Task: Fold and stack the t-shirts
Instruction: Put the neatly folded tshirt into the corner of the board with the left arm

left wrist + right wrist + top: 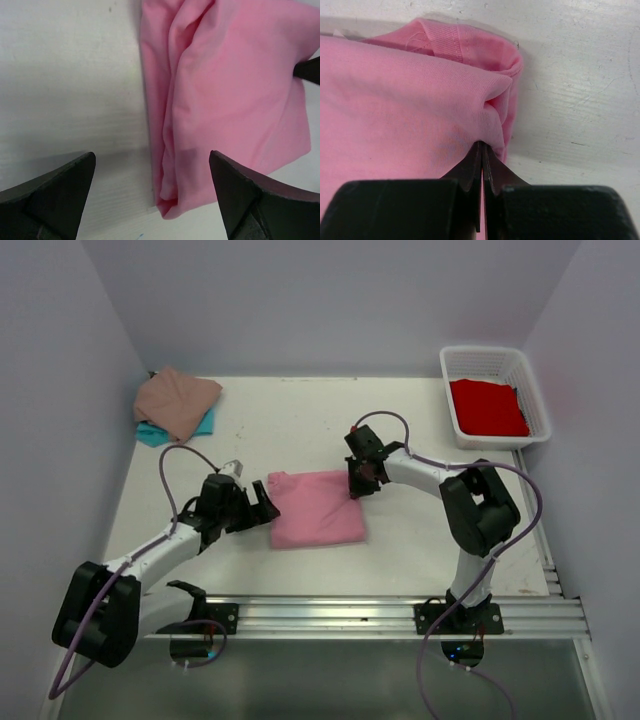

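Observation:
I should stack the shirt on the others, still folded, so I need to grab the pink t-shirt's folded edge [274, 511] [166, 149] next with my left gripper, opposite my right gripper.
A bright pink t-shirt [315, 508] lies folded into a rough rectangle in the middle of the table. My left gripper [268, 504] is open at the shirt's left edge, its wide jaws astride the folded edge of the pink t-shirt [220, 90] without touching it. My right gripper [357, 483] is shut on the shirt's right upper edge, pinching a fold of the pink t-shirt [420, 100]. A tan-pink t-shirt [175, 400] rests on a teal t-shirt [152, 433] at the back left. A red t-shirt [487, 407] lies in the basket.
The white lattice basket [530, 390] stands at the back right corner. Grey walls close in the table on three sides. A metal rail [400, 615] with the arm bases runs along the near edge.

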Tool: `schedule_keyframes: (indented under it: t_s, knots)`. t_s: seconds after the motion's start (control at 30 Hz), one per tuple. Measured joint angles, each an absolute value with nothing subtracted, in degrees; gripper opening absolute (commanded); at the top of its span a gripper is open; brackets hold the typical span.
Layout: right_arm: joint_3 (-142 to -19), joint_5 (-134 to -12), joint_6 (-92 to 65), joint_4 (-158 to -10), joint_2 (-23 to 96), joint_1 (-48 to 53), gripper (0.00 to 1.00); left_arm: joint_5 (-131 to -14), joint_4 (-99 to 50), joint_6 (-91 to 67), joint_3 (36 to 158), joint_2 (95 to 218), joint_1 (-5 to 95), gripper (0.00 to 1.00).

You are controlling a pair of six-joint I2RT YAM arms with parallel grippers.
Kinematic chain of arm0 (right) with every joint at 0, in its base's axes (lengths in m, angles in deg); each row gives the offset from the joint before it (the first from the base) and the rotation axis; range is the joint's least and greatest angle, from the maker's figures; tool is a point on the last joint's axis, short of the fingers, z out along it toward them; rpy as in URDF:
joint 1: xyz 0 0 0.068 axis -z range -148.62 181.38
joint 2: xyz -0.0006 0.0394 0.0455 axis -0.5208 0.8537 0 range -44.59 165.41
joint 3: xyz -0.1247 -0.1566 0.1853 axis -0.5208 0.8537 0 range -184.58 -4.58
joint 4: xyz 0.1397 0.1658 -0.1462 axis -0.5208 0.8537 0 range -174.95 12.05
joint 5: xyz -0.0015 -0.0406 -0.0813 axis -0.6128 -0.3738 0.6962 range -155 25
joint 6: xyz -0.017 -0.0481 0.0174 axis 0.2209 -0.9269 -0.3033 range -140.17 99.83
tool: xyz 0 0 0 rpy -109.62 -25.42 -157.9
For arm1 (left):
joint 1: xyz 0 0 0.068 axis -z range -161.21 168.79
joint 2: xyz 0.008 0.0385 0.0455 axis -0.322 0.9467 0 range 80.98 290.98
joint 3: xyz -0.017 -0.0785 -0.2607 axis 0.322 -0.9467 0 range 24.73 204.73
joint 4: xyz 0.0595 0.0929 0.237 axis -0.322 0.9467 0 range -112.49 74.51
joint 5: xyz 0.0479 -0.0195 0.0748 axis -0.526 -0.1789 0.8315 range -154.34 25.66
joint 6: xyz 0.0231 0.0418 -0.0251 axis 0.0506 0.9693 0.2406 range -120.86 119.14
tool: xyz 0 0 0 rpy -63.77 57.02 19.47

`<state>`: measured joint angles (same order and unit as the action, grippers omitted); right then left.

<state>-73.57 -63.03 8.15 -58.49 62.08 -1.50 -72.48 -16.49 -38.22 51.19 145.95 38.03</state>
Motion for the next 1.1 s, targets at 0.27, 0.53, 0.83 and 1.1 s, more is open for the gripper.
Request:
schedule_keyframes:
  t_s: [0.27, 0.53, 0.83, 1.1]
  knots:
    - [-73.4, -63.0, 7.8, -58.7, 62.0, -1.5, 0.00, -79.7, -26.6, -45.0, 43.8, 145.5, 37.9, 1.00]
    - [-72.7, -63.3, 7.8, -59.5, 61.7, -1.4, 0.00, -85.8, -42.1, -50.9, 43.6, 156.1, 38.1, 1.00]
    - [-72.6, -64.0, 7.8, -59.7, 61.7, -1.1, 0.00, -88.0, -57.1, -56.3, 51.9, 173.7, 43.8, 0.91]
    - [-72.3, -64.6, 7.6, -60.2, 61.7, -1.0, 0.00, -87.2, -59.4, -57.7, 53.4, 179.0, 45.6, 0.00]
